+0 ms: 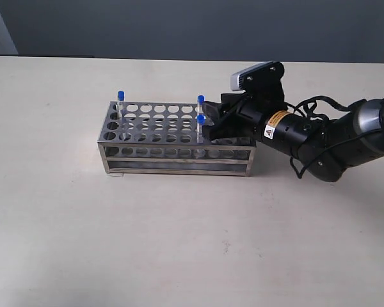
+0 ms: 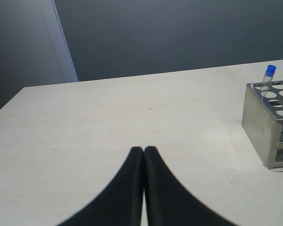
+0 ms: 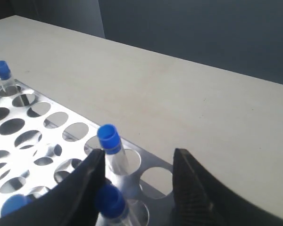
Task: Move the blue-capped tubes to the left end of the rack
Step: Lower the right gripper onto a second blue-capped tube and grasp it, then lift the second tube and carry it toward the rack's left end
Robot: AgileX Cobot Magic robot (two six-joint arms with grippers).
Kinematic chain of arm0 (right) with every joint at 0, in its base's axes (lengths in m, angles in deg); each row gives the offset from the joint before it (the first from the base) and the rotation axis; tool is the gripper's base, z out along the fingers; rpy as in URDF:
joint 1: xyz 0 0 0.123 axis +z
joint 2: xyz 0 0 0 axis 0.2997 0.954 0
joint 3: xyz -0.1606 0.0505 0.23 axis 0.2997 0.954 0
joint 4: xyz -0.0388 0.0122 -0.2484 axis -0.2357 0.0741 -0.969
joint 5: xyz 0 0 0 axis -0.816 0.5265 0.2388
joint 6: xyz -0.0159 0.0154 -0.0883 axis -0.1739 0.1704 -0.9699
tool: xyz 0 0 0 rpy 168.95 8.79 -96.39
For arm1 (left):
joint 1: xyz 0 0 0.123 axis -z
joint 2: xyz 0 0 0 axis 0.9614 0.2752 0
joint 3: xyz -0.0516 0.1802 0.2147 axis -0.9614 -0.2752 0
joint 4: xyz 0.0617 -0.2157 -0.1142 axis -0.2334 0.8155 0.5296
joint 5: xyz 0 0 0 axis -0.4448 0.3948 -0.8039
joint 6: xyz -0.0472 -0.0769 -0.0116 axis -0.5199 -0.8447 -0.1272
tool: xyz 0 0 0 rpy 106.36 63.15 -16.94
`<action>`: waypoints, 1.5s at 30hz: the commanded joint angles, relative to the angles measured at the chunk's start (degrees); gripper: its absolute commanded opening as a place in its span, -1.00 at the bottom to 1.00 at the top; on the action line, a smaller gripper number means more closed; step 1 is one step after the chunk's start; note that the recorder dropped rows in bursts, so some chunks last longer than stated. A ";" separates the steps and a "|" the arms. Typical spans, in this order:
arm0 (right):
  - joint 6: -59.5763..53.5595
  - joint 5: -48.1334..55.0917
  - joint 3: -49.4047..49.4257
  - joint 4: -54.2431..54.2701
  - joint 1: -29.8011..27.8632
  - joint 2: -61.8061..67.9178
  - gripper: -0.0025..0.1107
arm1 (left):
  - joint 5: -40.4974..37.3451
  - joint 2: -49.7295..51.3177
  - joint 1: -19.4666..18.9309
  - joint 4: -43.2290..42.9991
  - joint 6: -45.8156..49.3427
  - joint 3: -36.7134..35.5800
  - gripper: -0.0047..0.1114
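Note:
I should close my right gripper on the blue cap now. My right gripper's fingers reach down around the cap above the metal rack in the right wrist view.
The shiny metal rack (image 1: 173, 160) stands mid-table. One blue-capped tube (image 1: 121, 96) sits in its far left corner. Two more blue-capped tubes (image 1: 201, 100) (image 1: 201, 119) stand toward the right end. My right gripper (image 1: 209, 121) hovers over that right end, open. In the right wrist view the gripper (image 3: 139, 155) straddles the rack's edge (image 3: 153, 161). An upright tube (image 3: 108, 136) is by one finger (image 3: 92, 172), and a nearer tube (image 3: 109, 200) stands between the fingers, ungripped. Another blue cap (image 3: 12, 205) peeks out behind that finger. My left gripper (image 2: 144, 149) is shut and empty.
The left wrist view shows the rack's left end wall (image 2: 262, 127) and its corner tube (image 2: 269, 75) across bare table (image 2: 132, 108). The right arm and its cables (image 1: 320, 137) reach in above the table from the right of the rack.

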 commanded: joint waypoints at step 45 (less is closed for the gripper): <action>15.55 18.19 -29.13 -21.29 14.52 -0.12 -0.96 | 0.77 0.26 0.39 0.01 -0.20 0.11 -0.91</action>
